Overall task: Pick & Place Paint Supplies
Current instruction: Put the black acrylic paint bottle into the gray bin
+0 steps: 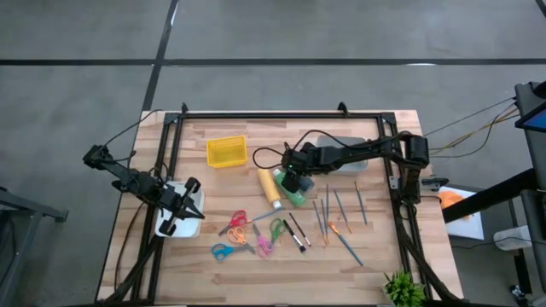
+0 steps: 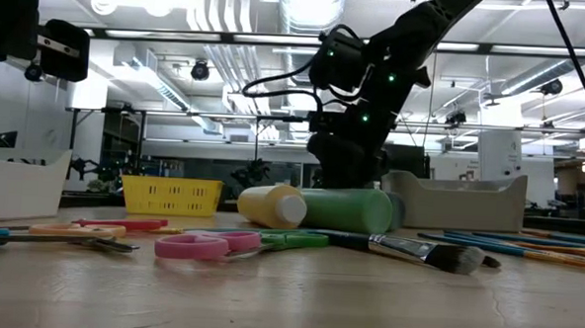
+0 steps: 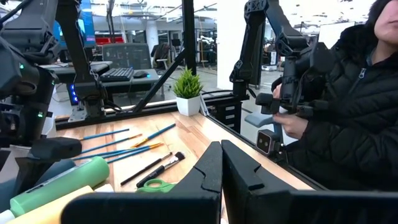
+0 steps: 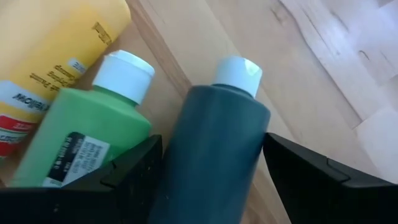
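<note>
The fingers of my right gripper are on either side of the dark green bottle's body (image 1: pixel 305 183) (image 4: pixel 210 152). They should close on the bottle now.
Three paint bottles lie on their sides mid-table: a yellow one (image 1: pixel 269 186), a light green one (image 4: pixel 81 137) and a dark green one (image 4: pixel 214 143), each with a white cap. My right gripper (image 4: pixel 211 168) is open and slants down over the dark green bottle, one finger on either side of its body; the left finger stands between the two green bottles. Thin brushes and pens (image 1: pixel 334 213) lie to the right of the bottles. My left gripper (image 3: pixel 222 168) is shut and waits level over a white bin (image 1: pixel 175 217) at the table's left.
A yellow basket (image 1: pixel 226 151) and a grey bin (image 1: pixel 341 152) stand toward the far edge. Several coloured scissors (image 1: pixel 243 230) and a black brush (image 2: pixel 427 251) lie near the front. A small plant (image 1: pixel 403 288) stands at the near right corner. A person (image 3: pixel 348 106) sits beyond the table's near side.
</note>
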You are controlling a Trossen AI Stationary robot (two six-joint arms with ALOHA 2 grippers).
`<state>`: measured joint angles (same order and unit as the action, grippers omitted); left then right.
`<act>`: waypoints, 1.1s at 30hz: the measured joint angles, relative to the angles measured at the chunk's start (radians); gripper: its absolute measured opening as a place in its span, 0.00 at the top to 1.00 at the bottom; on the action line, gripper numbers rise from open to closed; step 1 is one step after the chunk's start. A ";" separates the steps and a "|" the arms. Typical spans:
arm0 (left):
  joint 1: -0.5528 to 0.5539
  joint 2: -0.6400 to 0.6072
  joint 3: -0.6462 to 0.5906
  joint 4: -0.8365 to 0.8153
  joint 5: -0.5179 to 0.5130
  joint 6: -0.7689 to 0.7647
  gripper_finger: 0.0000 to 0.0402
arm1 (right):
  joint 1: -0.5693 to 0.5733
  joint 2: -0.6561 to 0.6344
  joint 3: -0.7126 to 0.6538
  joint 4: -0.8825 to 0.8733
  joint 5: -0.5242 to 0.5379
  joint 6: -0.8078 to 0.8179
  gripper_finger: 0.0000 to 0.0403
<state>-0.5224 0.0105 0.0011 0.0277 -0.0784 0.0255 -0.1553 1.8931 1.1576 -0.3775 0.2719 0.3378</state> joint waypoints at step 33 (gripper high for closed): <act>0.000 0.000 0.000 0.000 0.000 -0.003 1.00 | -0.005 0.009 -0.002 -0.005 -0.045 0.001 0.49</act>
<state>-0.5224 0.0105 0.0012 0.0277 -0.0780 0.0225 -0.1600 1.9022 1.1553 -0.3828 0.2272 0.3389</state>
